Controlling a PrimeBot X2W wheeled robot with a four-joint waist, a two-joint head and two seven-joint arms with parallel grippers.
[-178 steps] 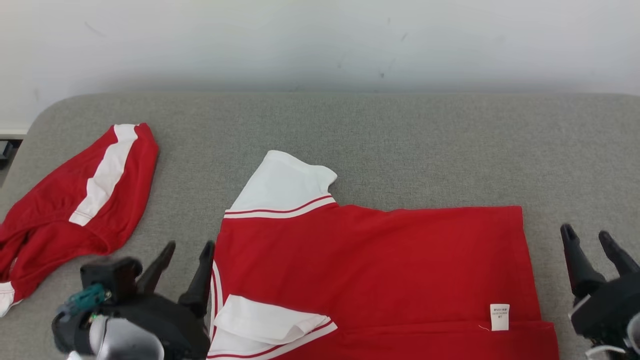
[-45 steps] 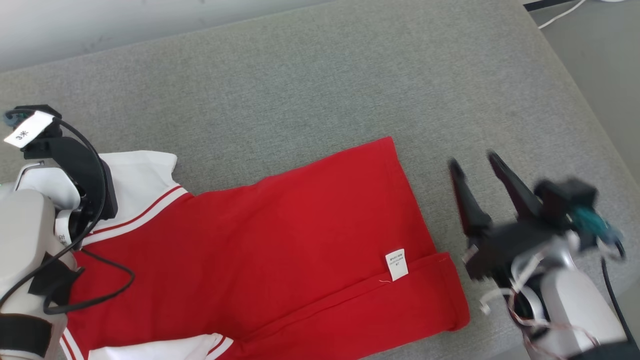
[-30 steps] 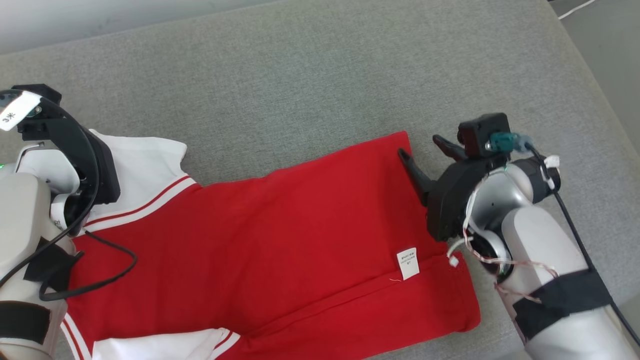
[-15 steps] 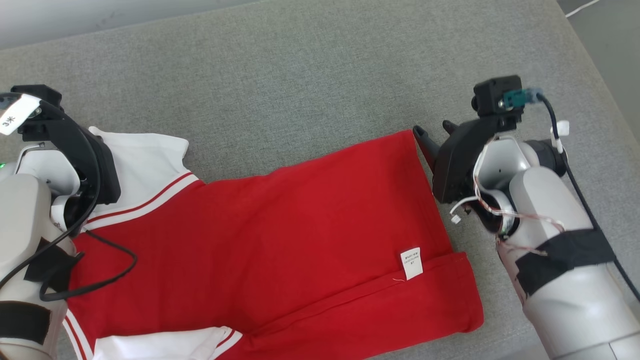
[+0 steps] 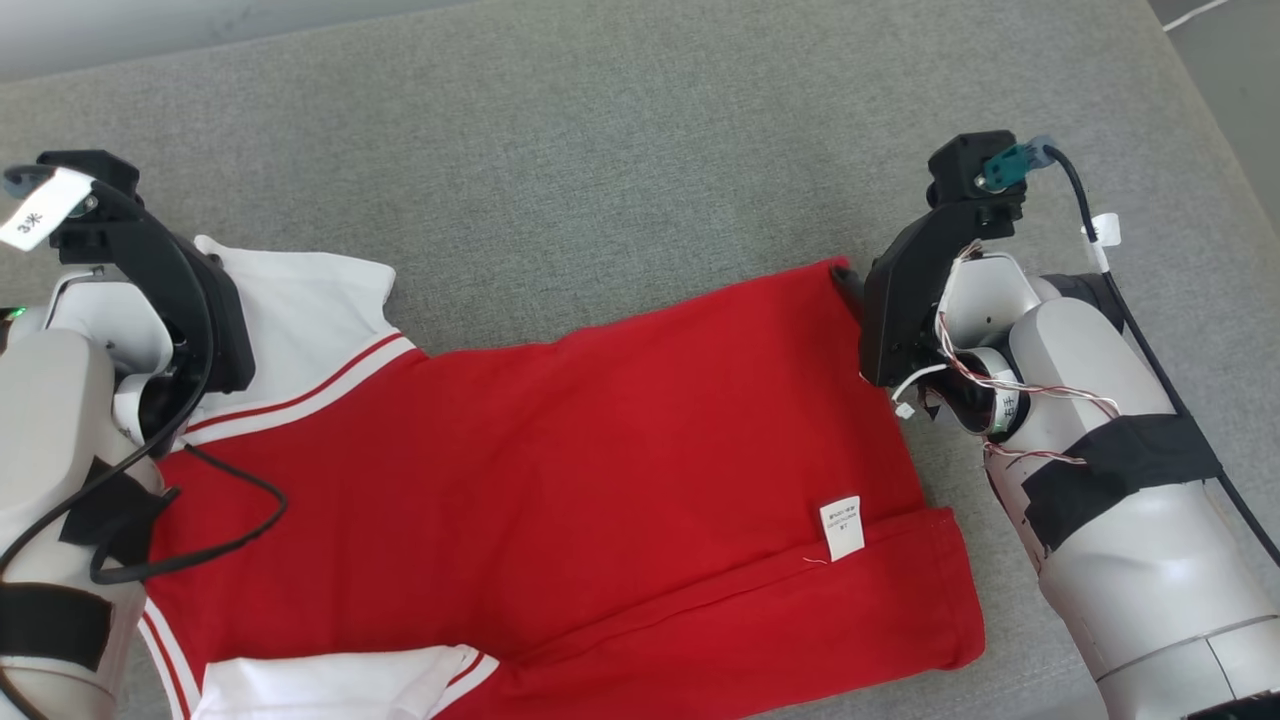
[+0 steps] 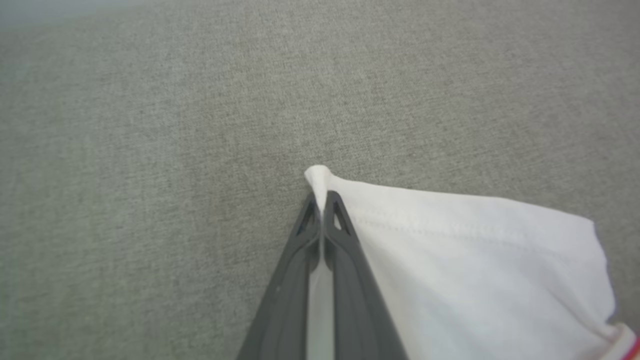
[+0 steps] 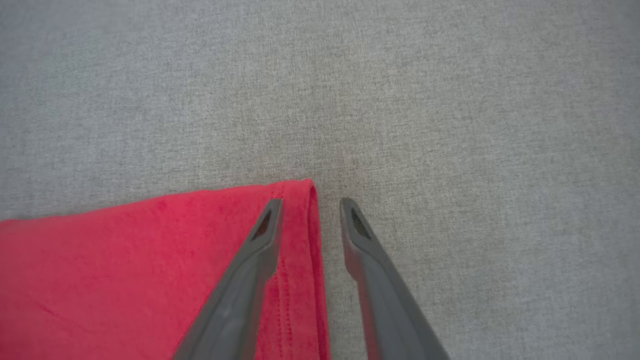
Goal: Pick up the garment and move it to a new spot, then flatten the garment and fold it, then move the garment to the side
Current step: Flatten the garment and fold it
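Observation:
The rest of the red cloth (image 5: 624, 468) is spread flat on the surface, so my right gripper should pinch the shirt by its far hem corner (image 5: 839, 271) next.
The garment (image 5: 560, 470) is a red shirt with white sleeves, spread flat on the grey padded surface (image 5: 600, 150). My left gripper (image 6: 320, 200) is shut on the corner of the far white sleeve (image 6: 475, 260), pinching a small peak of cloth. That sleeve (image 5: 300, 300) lies beside my left wrist in the head view. My right gripper (image 7: 310, 202) is open and straddles the shirt's far hem corner (image 7: 295, 192). One finger rests over the red cloth, the other over bare grey surface. From the head, its fingertips (image 5: 848, 275) barely show at that corner.
A white care label (image 5: 842, 527) sticks out at the shirt's side seam near my right forearm. The surface's right edge runs along the upper right, with floor (image 5: 1240, 60) beyond. Bare grey fabric stretches behind the shirt.
My right gripper has moved down to the shirt's far hem corner, and its jaws have narrowed around the hem. The left gripper has closed on the sleeve. The head view has shifted a lot.

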